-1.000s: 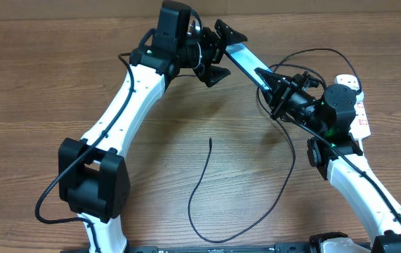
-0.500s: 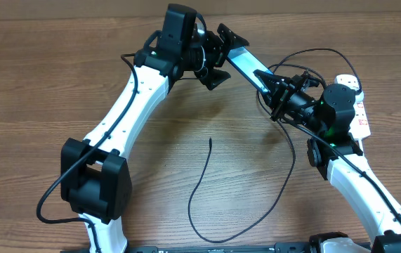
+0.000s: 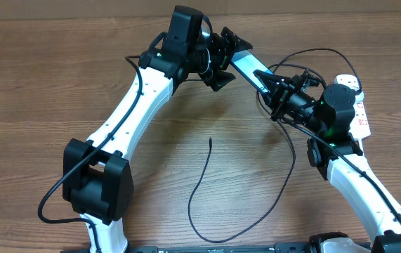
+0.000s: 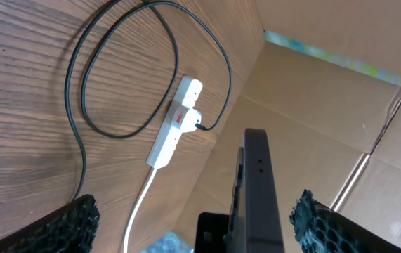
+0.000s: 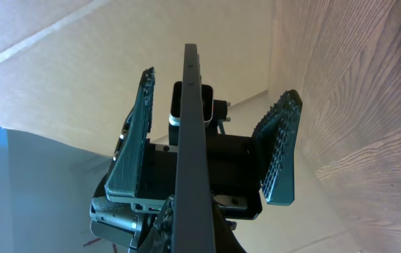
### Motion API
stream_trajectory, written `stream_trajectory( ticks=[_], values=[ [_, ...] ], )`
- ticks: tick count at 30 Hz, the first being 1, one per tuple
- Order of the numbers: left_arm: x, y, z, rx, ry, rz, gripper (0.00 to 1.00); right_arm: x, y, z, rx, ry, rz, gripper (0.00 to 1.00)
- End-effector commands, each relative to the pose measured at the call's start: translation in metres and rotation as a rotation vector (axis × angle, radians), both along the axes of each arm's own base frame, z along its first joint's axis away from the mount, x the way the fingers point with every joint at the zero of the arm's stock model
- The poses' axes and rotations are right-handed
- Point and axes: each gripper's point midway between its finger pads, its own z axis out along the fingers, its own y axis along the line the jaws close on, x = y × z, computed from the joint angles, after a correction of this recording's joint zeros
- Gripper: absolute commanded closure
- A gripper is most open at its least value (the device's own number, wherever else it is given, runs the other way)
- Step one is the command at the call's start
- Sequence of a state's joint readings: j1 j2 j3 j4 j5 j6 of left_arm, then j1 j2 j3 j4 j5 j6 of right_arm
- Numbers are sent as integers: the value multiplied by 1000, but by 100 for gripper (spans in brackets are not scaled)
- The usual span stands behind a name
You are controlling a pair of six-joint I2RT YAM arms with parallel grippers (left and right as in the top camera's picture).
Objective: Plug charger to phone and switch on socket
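My left gripper's fingers reach past the phone's upper end [image 3: 240,58] [image 4: 260,211] between them, so it is now time for my left gripper to close on that end.
The phone [image 3: 246,65], slim with a light blue face, is held off the table, tilted up toward the back left. My right gripper [image 3: 272,88] is shut on its lower end; the right wrist view shows it edge-on [image 5: 188,126]. My left gripper [image 3: 222,57] is open, its two fingers either side of the phone's upper end [image 4: 260,183] without touching. The charger's black cable [image 3: 200,183] lies on the table, its free tip [image 3: 210,140] in the middle. The white socket strip [image 3: 358,105] lies at the right, the white plug [image 4: 196,126] in it.
A cardboard wall [image 4: 312,91] stands behind the table. The cable loops [image 3: 312,53] over the wood near my right arm. The strip's white cord [image 4: 140,211] runs off along the table. The left arm spans the table's left half.
My left gripper has moved to the right, and its open fingers now straddle the phone's upper end. The right arm, phone and cable have not moved.
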State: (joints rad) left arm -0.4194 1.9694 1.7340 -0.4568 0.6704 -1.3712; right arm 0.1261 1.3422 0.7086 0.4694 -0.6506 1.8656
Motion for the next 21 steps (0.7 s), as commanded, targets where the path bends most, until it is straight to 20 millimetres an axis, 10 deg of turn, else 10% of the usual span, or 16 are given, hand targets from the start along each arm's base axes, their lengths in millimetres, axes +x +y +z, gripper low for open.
stream_trajectory(
  ticks=[1,21],
  values=[
    [-3,1,15,-3,-24,19,10,0,3,15,0,-47,14,96],
    [-4,-2,14,5,-21,29,25,-6,8,6,-6,-4,56,96]
  ],
)
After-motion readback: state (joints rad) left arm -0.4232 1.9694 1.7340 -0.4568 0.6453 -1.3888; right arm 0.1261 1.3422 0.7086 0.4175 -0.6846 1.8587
